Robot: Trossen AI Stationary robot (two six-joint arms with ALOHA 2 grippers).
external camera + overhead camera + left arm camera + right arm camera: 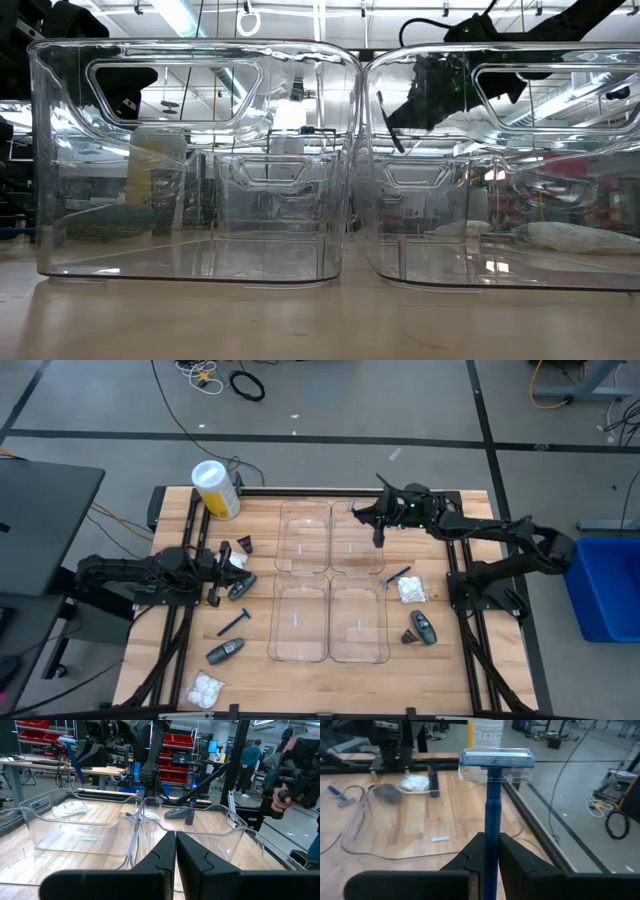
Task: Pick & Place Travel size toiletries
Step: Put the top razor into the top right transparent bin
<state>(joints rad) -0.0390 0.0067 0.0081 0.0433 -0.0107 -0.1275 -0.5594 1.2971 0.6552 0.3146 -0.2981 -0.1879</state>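
The thin blue razor's head (352, 507) (496, 760) rises above the clear tray's rim, so my right gripper should keep holding the razor and lower it about 8 cm toward the tray first, then let go.
My right gripper (368, 515) hovers over the far right clear tray (357, 538), shut on a thin blue razor (492, 795). The razor's head (496, 760) sticks out beyond the fingertips. Other toiletries lie on the table. On the left are a dark cone (244, 545), a white packet (236, 560), two grey tubes (242, 588) (225, 651), a blue razor (235, 622) and a second packet (207, 689). On the right are a razor (398, 574), a packet (411, 590), a grey tube (424, 626) and a cone (409, 636). My left gripper (175, 847) waits at the left, shut with nothing between its fingers. My right gripper pinches the razor's blue handle (491, 827) between its two fingers, which lie along the handle. The fingers come from the table's right side, slanting slightly down. The razor is lifted clear above the tray, its head foremost and crosswise.
Four clear trays fill the table's middle in two rows, among them the near left one (298, 620). A big yellow-and-white cylinder (215, 488) lies at the far left corner. People stand in the room beyond (250, 757).
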